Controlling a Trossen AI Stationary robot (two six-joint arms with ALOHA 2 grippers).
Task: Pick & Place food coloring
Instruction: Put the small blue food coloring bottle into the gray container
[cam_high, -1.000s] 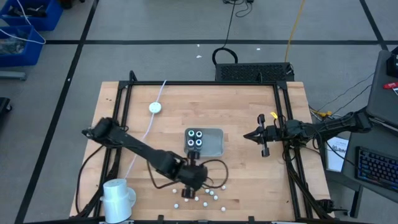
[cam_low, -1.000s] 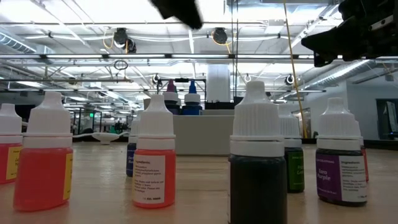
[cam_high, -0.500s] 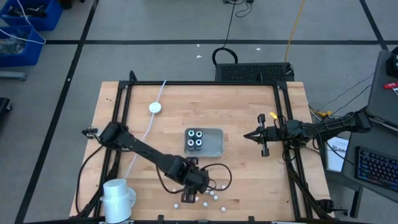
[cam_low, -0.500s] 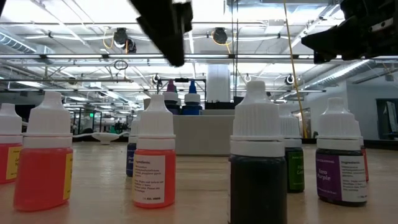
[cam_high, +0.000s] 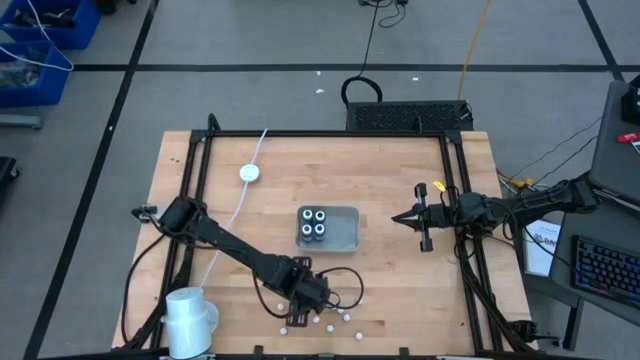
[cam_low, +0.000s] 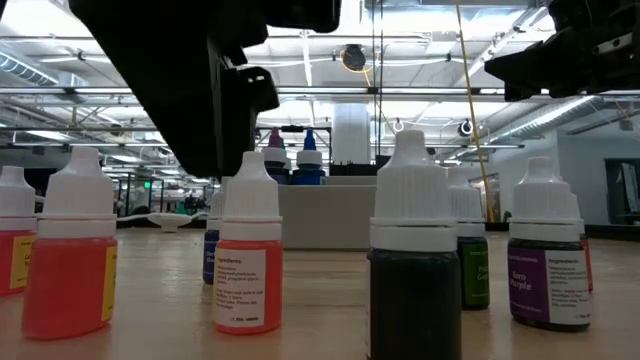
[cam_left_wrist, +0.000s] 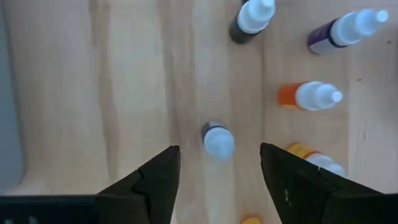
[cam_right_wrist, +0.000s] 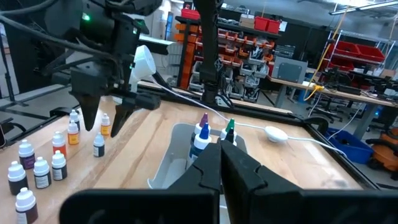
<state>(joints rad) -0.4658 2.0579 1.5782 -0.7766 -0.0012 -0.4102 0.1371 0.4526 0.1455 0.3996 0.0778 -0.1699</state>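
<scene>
My left gripper will next grab the dark food coloring bottle by its white cap (cam_left_wrist: 219, 143), then put it in the grey tray.
Several food coloring bottles (cam_high: 316, 222) stand upright in the grey tray (cam_high: 345, 240) at the table's middle. More white-capped bottles stand loose on the wood near the front edge (cam_high: 316, 320). My left gripper (cam_high: 303, 297) points steeply down over them, open. In the left wrist view (cam_left_wrist: 219, 152) its fingers stand on either side of one dark, white-capped bottle (cam_left_wrist: 217, 140) without touching it. The right wrist view shows that bottle (cam_right_wrist: 98, 144) below the left gripper's open fingers (cam_right_wrist: 102, 118). My right gripper (cam_high: 400, 218) waits shut and level by the table's right edge.
Loose bottles ring the left gripper: a dark one (cam_left_wrist: 252, 18), a purple one (cam_left_wrist: 345, 28) and an orange one (cam_left_wrist: 308, 96). A white cylinder (cam_high: 190, 315) stands at the near left corner. A white puck on a cable (cam_high: 249, 172) lies at the far left.
My left gripper has sunk toward the loose bottles near the table's front edge, tipping more steeply downward. In the low view it has come down from the top of the picture to cap height. The bottles have stayed where they were.
</scene>
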